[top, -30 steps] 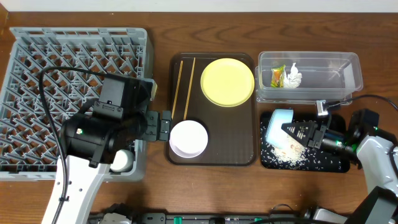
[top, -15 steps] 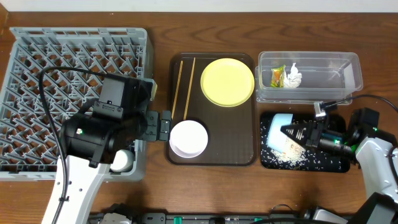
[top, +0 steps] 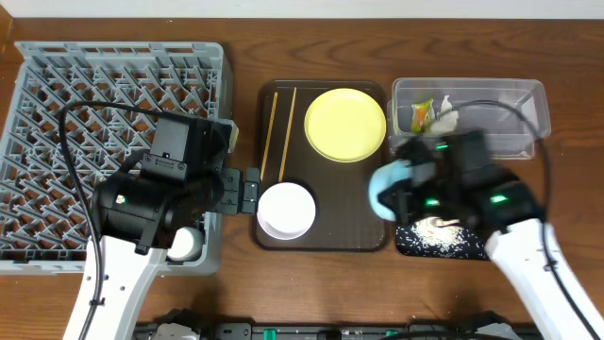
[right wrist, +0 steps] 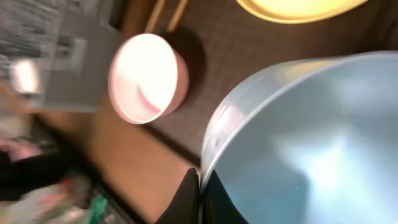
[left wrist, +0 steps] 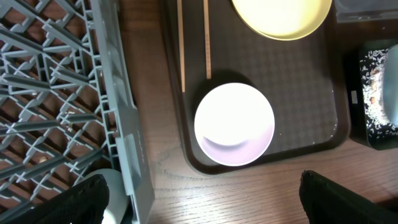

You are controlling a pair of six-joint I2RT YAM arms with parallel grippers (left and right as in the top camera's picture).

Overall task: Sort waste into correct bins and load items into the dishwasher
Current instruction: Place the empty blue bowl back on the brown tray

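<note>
The light-blue bowl tilts over the brown tray's edge, so my right gripper should lower it level onto the tray before letting go.
My right gripper (right wrist: 200, 186) is shut on the rim of the light-blue bowl (right wrist: 311, 143) and holds it in the air at the brown tray's right edge, also in the overhead view (top: 389, 187). Rice crumbs (top: 436, 229) lie in the black tray (top: 415, 244). The wrapper (top: 421, 115) and tissue (top: 445, 117) lie in the clear tub (top: 528, 94). The yellow plate (top: 345, 124), chopsticks (top: 278, 130) and a white bowl (top: 286, 210) sit on the brown tray. My left gripper (left wrist: 202, 205) is open over bare table beside the grey rack (top: 57, 123); a white piece (top: 185, 244) sits at the rack's corner.
The dark brown serving tray (top: 373, 203) lies between the rack and the two bins. My left arm's body (top: 156, 194) overhangs the rack's right side. Cables run across the rack and over the clear tub.
My right arm has swung left from over the black tray, carrying the light-blue bowl up and toward the brown tray. The left arm has not moved.
</note>
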